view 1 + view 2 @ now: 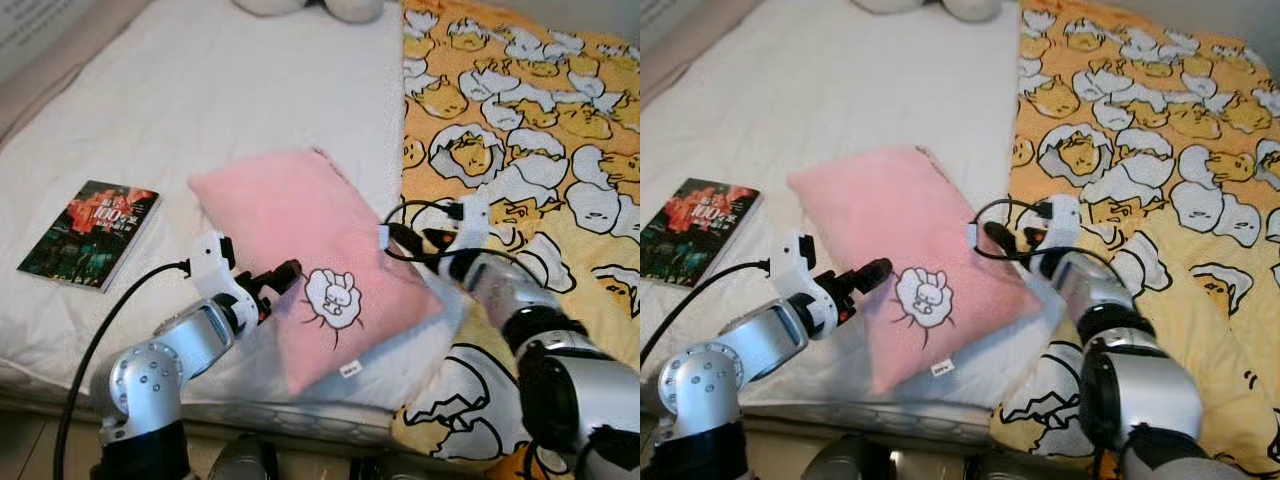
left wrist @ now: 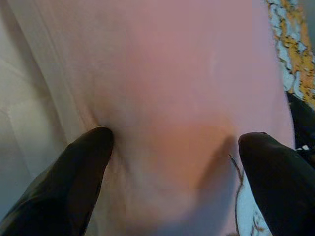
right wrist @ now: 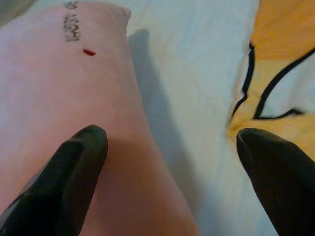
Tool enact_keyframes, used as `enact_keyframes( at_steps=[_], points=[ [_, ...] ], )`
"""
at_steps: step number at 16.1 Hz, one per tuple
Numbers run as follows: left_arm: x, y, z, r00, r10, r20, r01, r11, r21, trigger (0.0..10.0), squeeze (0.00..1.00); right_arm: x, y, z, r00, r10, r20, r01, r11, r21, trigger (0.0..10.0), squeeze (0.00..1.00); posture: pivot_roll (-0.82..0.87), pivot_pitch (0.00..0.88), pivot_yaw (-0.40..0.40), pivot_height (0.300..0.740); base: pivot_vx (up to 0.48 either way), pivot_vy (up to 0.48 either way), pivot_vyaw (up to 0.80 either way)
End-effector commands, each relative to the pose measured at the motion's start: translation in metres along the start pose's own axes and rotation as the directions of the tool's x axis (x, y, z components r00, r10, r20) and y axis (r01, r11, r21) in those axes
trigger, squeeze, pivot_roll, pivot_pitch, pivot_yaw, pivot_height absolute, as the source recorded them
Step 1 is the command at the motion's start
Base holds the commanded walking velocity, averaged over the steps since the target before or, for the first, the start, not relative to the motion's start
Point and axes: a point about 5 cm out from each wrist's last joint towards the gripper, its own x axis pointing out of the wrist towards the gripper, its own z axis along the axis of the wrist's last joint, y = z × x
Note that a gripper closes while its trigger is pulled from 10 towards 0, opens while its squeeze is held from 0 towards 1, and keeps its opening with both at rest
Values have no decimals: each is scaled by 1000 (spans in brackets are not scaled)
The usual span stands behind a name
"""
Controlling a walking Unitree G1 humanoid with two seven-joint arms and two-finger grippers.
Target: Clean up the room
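My right gripper next needs to grab the pillow by its thin side edge, as the pillow's plump middle is far wider than my fingers.
A pink pillow [image 1: 290,225] with a small cartoon animal stitched near its front lies askew on the white bed sheet [image 1: 230,90]. My left gripper [image 1: 285,275] is at the pillow's near-left edge. Its fingers [image 2: 74,182] are spread wide and press into the pink fabric [image 2: 177,98], so it is open. My right gripper [image 1: 400,238] is at the pillow's right edge, also open. One of its fingers [image 3: 69,172] rests over the pillow [image 3: 59,88], the other hangs over the sheet beside the yellow blanket.
A dark book [image 1: 90,235] with a red cover picture lies on the sheet at the left. A yellow cartoon-print blanket [image 1: 530,120] covers the bed's right side. Soft toys [image 1: 310,8] sit at the bed's far end. The mattress front edge runs just below my arms.
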Motion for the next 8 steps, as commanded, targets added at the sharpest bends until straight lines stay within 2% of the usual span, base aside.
enact_keyframes(
  at_steps=[1,4,7,8],
  points=[
    [6,1,-6,999,32,-19,-33,999,-20,10000,0,2,3,-9,1000,-10,2,10,996,85,10000,0,119,184,-56,740,0,0,0],
    [14,3,-11,998,51,-33,-51,999,-1,10000,0,15,28,-29,999,48,-23,-43,983,178,10000,0,127,193,-63,740,0,0,0],
    [14,-2,-10,999,35,-19,-34,998,47,10000,0,20,39,-34,996,84,-24,-77,976,206,10000,0,136,189,-72,740,0,0,0],
    [14,-7,-16,1000,6,-19,-4,997,75,10000,0,21,41,-33,995,100,-13,-95,974,204,10000,0,135,185,-75,740,0,0,0]
  ],
)
